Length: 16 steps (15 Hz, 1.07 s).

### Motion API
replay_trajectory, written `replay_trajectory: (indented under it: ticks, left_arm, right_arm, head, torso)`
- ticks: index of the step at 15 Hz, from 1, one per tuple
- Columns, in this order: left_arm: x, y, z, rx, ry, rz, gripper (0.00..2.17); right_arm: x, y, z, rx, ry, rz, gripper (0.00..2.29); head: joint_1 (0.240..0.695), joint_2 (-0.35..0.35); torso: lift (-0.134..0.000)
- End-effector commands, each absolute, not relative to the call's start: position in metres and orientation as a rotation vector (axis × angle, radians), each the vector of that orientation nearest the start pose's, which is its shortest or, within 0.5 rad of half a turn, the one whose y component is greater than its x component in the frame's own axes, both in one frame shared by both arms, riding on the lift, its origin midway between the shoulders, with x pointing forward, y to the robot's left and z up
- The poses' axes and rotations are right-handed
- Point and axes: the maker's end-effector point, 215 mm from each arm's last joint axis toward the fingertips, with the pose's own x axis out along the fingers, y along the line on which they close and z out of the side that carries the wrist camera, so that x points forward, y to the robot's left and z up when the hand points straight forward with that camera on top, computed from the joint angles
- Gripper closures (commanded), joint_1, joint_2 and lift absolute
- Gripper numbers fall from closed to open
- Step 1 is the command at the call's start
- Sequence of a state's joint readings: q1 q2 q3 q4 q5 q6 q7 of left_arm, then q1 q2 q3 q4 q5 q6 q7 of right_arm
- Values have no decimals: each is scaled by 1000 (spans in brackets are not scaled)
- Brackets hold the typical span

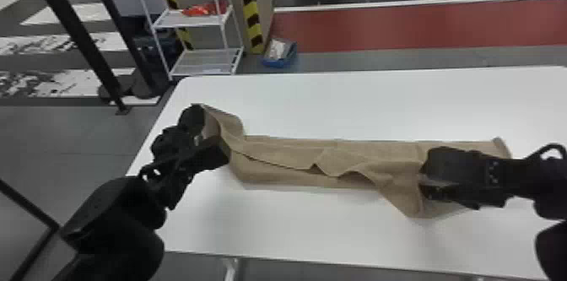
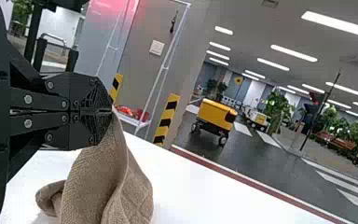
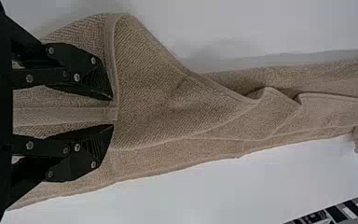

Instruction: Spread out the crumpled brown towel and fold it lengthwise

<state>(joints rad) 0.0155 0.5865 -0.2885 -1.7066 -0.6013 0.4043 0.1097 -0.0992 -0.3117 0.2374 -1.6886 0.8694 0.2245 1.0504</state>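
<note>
The right gripper grabs the towel by its hemmed edge (image 3: 113, 86) next, which stands up while the long part of the towel lies flat on the tabletop.
The brown towel (image 1: 291, 158) lies stretched across the white table in a long, rumpled strip with folds along its middle. At its left end, my left gripper (image 1: 215, 132) holds a part raised off the table. In the left wrist view my left gripper (image 2: 111, 111) is shut on the edge of the towel (image 2: 102, 177), which hangs down from the fingertips. My right gripper (image 1: 424, 179) is over the towel's right end. In the right wrist view my right gripper (image 3: 112, 112) stands open, a hemmed part of the towel (image 3: 182, 102) lying between and beyond its fingers.
The white table (image 1: 337, 225) extends in front of and behind the towel. Past its far left edge stands a white wire shelf (image 1: 202, 63) with red items on it. A blue bin (image 1: 279, 54) sits on the floor behind the table.
</note>
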Motion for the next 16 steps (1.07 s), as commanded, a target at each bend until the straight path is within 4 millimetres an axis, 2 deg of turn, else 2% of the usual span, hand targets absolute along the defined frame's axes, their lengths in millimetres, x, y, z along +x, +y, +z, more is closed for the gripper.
replay_trajectory:
  ticks: [1,5,6,7,10,13,15,16]
  left_arm:
    - [580,354,-348,1208,156,23,1443]
    - [580,355,-349,1215,158,26,1443]
    - [579,355,-350,1215,159,24,1443]
    - [580,355,-349,1217,158,26,1443]
    - [579,355,-349,1227,154,28,1443]
    - [579,353,-345,1228,144,32,1443]
    - [579,351,-335,1222,127,42,1443]
    - [579,349,-330,1220,117,45,1443]
  right_arm:
    - [522,-172,-450,-1096,556,946,805]
    - [518,-177,-459,-1063,612,960,826]
    - [515,-175,-461,-1060,618,974,934]
    - [514,-175,-461,-1055,621,975,1150]
    - [516,-179,-454,-1038,603,959,1180]
    - [518,-188,-431,-1037,554,916,1180]
    - [524,-204,-399,-1006,499,861,1177]
    - [525,-211,-389,-989,482,846,1177]
  head:
    - [695,178]
    - [695,178]
    - [695,178]
    - [695,178]
    - [695,179]
    - [695,173]
    - [695,166]
    - [695,162]
  torso:
    - [-120]
    - [-120]
    - [-120]
    - [-120]
    - [-120]
    - [-120]
    - [-120]
    - [-120]
